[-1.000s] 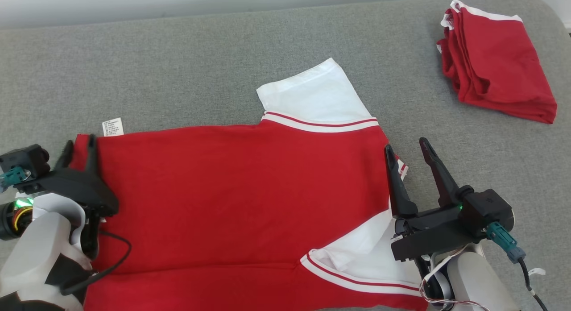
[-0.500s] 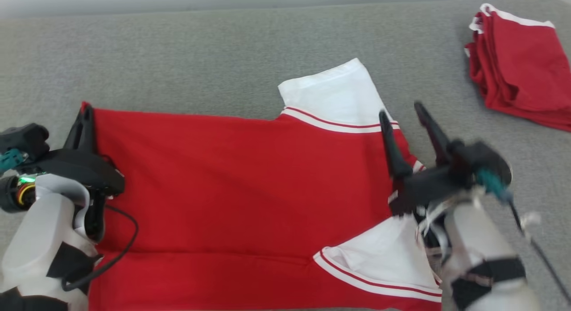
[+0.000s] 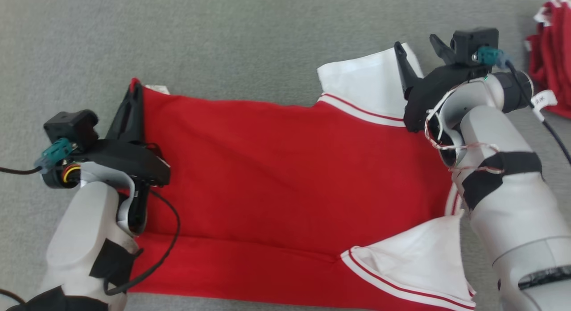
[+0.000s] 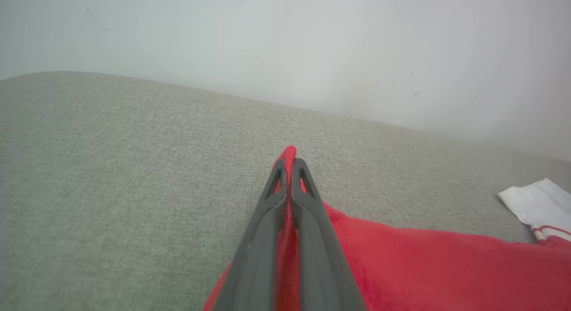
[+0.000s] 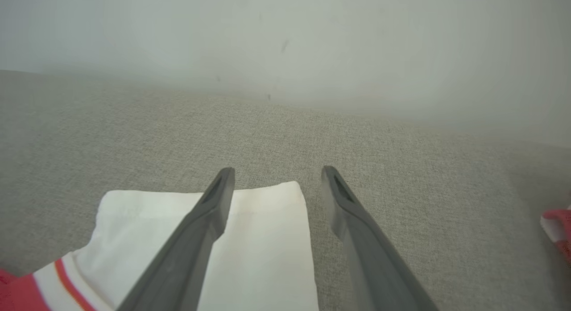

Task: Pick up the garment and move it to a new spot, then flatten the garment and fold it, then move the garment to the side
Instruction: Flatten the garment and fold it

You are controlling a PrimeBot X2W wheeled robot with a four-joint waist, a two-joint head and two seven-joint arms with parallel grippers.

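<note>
The garment's red body (image 3: pixel 289 166) is spread flat on the surface. My right gripper should pinch the garment next by its far white sleeve's outer corner (image 3: pixel 407 47).
The garment (image 3: pixel 276 168), a red shirt with white sleeves, lies spread on the grey padded surface (image 3: pixel 223 39). At its far left corner my left gripper (image 3: pixel 135 91) is shut on the hem. In the left wrist view a strip of red cloth (image 4: pixel 401 266) is pinched between the closed fingers of the left gripper (image 4: pixel 290 163). My right gripper (image 3: pixel 415 43) stands open over the far white sleeve (image 3: pixel 361 85). In the right wrist view the right gripper (image 5: pixel 277 172) straddles the outer corner of that sleeve (image 5: pixel 258 239), holding nothing.
A folded pile of red clothing (image 3: pixel 553 65) lies at the far right edge, a corner of the pile (image 5: pixel 557 221) showing in the right wrist view. A black cable (image 3: pixel 167 239) from my left arm trails over the garment. A pale wall (image 4: pixel 285 43) rises behind the surface.
The left gripper has shut on the garment's far left corner. The right gripper has moved forward from the shoulder to the far sleeve, still open. The head camera has tilted and shifted.
</note>
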